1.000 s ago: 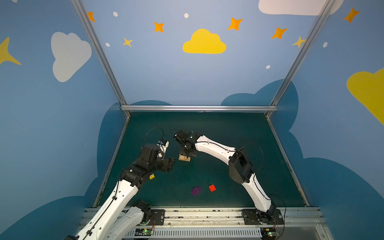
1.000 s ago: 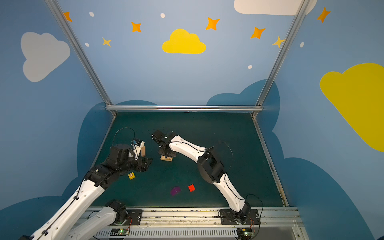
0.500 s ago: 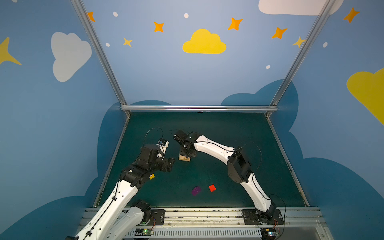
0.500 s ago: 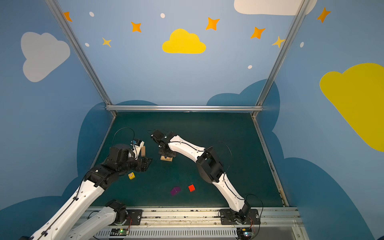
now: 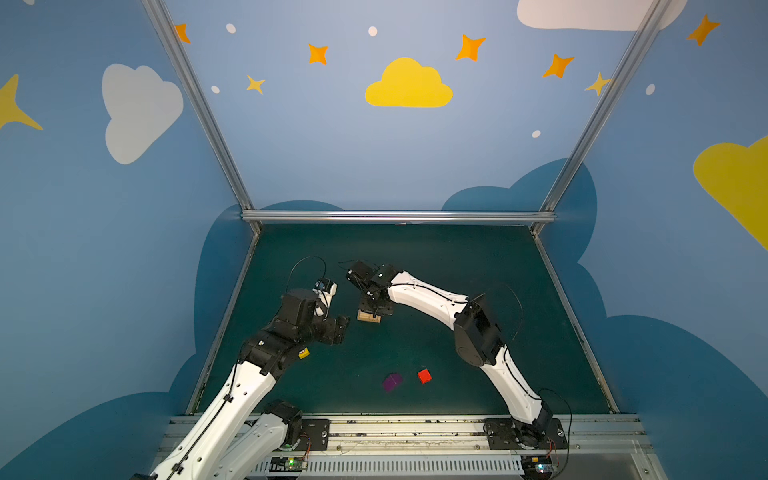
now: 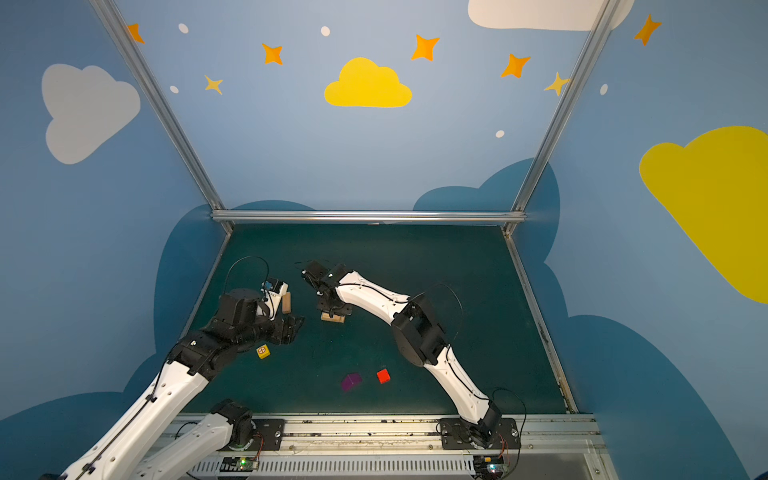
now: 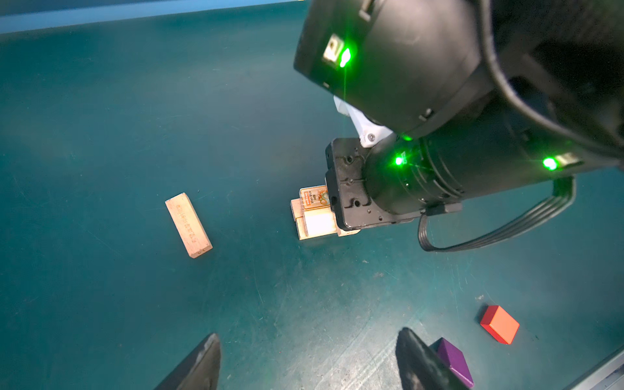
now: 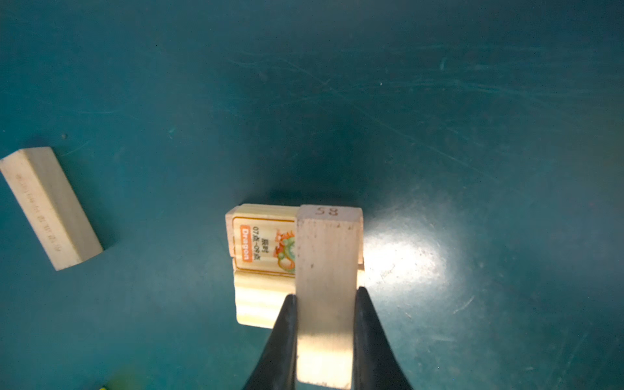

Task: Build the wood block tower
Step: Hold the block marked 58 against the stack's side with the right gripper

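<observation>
The tan plank is across the orange-print and pale planks, so it would stay on the tower [image 5: 369, 316]. I will open my right gripper.
My right gripper [image 8: 326, 294] is shut on a plain tan plank [image 8: 329, 250] marked 58. It holds the plank over the low tower [image 5: 369, 316], beside the orange-print plank [image 8: 260, 244] that lies on pale planks [image 8: 256, 304]. Whether the held plank rests on the stack I cannot tell. My left gripper [image 7: 309, 337] hangs open and empty above the mat, left of the tower in both top views [image 6: 293, 326]. A loose plank [image 7: 189, 224] lies apart on the mat; in a top view the plank [image 6: 286, 302] lies by my left wrist.
A yellow cube [image 6: 263, 351] sits on the green mat under my left forearm. A purple cube [image 5: 392, 381] and a red cube [image 5: 424, 375] lie side by side toward the front. Metal rails [image 5: 395, 216] and blue walls bound the mat.
</observation>
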Available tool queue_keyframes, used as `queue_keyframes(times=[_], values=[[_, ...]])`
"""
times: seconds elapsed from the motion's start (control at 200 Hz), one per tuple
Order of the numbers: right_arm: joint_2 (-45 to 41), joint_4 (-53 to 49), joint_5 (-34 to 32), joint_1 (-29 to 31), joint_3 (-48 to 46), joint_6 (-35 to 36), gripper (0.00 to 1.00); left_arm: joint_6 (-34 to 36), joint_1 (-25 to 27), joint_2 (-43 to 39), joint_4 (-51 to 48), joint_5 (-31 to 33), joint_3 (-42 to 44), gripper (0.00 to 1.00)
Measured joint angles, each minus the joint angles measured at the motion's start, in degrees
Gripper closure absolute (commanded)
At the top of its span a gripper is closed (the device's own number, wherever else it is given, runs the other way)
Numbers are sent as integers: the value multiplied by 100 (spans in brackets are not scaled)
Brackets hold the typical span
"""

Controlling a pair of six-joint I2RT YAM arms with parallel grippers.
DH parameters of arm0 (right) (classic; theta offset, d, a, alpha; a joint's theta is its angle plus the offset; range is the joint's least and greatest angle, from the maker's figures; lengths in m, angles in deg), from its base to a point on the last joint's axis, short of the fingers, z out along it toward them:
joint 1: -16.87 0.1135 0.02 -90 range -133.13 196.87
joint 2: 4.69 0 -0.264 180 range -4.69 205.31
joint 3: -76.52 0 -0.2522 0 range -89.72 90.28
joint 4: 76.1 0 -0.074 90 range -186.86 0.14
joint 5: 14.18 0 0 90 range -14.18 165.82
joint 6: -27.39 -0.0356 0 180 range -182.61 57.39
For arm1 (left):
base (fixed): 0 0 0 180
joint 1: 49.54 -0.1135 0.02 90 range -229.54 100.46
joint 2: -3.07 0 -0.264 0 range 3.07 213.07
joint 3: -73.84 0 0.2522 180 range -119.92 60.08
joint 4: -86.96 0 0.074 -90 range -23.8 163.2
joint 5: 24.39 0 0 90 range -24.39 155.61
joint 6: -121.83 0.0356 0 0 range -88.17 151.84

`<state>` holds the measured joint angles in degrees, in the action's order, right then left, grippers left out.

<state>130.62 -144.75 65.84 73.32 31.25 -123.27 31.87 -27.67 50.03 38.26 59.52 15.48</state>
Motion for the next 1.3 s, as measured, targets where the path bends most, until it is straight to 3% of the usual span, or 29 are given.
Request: queue_keyframes(times=[0.115,0.225,0.32,0.486,0.821,1.297], values=[[0,-2,0,0,2,0,86,0,0,-4,0,0,0,19],[0,-4,22,0,2,-37,62,0,0,-7,0,0,0,19],[11,-24,72,2,15,-9,55,0,0,-20,0,2,0,19],[57,-31,136,2,122,-11,55,0,0,-22,0,17,0,19],[68,-37,118,2,162,37,66,0,0,-20,0,26,0,19],[70,-59,20,4,162,111,68,0,0,-20,0,31,0,19]])
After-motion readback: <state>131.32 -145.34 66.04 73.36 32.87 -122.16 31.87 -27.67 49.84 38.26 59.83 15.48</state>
